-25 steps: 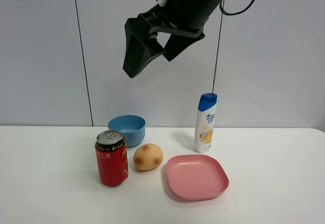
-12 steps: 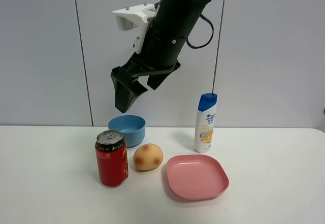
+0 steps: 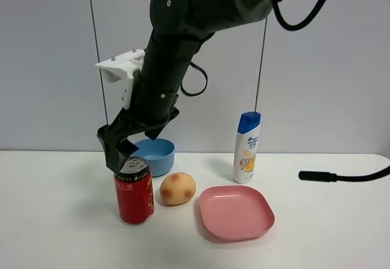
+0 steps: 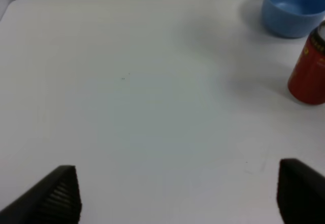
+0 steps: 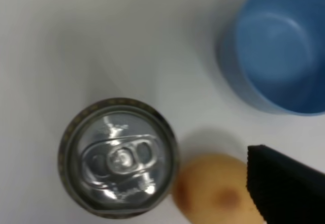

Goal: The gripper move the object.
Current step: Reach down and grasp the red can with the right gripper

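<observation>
I will grab the red drink can by its silver-lidded end [image 3: 135,172] next with my right gripper. I will then move the can with its base [image 3: 136,218] free.
A red drink can [image 3: 134,190] stands upright on the white table [image 3: 61,220], left of a brownish potato [image 3: 177,188]. My right gripper [image 3: 124,152] reaches across from the upper right. It hangs open just above the can's top, touching nothing. In the right wrist view the can's silver lid [image 5: 118,157] lies directly below, with the potato [image 5: 213,191] beside it and one black finger [image 5: 284,183] at the edge. My left gripper [image 4: 175,198] is open and empty over bare table, with the can [image 4: 310,69] far to one side.
A blue bowl [image 3: 153,155] stands just behind the can. A pink square plate [image 3: 236,211] lies right of the potato, and a white shampoo bottle [image 3: 247,147] stands behind it. A black cable end [image 3: 317,175] pokes in from the right.
My right arm has swung down and to the left, from high above the table to just over the can. The objects on the table have not moved.
</observation>
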`<state>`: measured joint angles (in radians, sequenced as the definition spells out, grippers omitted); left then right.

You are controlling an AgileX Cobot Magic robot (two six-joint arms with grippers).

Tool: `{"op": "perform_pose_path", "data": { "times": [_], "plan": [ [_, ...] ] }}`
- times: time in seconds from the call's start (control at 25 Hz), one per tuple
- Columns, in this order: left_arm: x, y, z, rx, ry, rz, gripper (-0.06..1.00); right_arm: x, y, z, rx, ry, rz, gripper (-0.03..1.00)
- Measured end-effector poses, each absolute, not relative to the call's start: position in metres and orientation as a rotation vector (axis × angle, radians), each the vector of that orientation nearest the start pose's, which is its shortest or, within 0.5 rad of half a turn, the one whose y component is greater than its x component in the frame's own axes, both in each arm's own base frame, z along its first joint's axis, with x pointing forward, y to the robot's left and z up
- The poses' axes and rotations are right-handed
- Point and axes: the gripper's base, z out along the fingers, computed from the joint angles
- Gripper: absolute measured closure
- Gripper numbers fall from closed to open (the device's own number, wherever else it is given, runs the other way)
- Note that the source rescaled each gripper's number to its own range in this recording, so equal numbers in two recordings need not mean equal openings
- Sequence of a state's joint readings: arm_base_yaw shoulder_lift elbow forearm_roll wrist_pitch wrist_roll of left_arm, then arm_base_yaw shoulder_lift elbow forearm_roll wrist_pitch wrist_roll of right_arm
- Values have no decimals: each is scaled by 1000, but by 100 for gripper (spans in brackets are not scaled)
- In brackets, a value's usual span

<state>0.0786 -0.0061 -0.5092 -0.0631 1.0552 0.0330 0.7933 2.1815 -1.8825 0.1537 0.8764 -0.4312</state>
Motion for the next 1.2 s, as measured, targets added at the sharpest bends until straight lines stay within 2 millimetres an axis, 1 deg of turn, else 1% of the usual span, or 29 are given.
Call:
{"op": "perform_pose_path", "data": {
  "times": [0.12, 0.28, 0.4, 0.68, 0.92, 1.2],
  "plan": [
    [-6, -6, 280, -43, 2021, -5, -6, 334, 358, 210, -1467, 2241, 304, -3],
    [-6, -6, 280, -43, 2021, -5, -6, 335, 359, 207, -1464, 2238, 302, -3],
    [-6, -6, 280, -43, 2021, -5, -6, 338, 361, 200, -1467, 2230, 283, -3],
    [-6, -5, 280, -43, 2022, -3, -6, 342, 363, 179, -1500, 2236, 251, -3],
    [-6, -5, 280, -43, 2022, -3, -6, 343, 363, 176, -1511, 2226, 236, -3],
    [-6, -5, 280, -43, 2022, -3, -6, 345, 364, 158, -1528, 2252, 225, -3]
  ]
}}
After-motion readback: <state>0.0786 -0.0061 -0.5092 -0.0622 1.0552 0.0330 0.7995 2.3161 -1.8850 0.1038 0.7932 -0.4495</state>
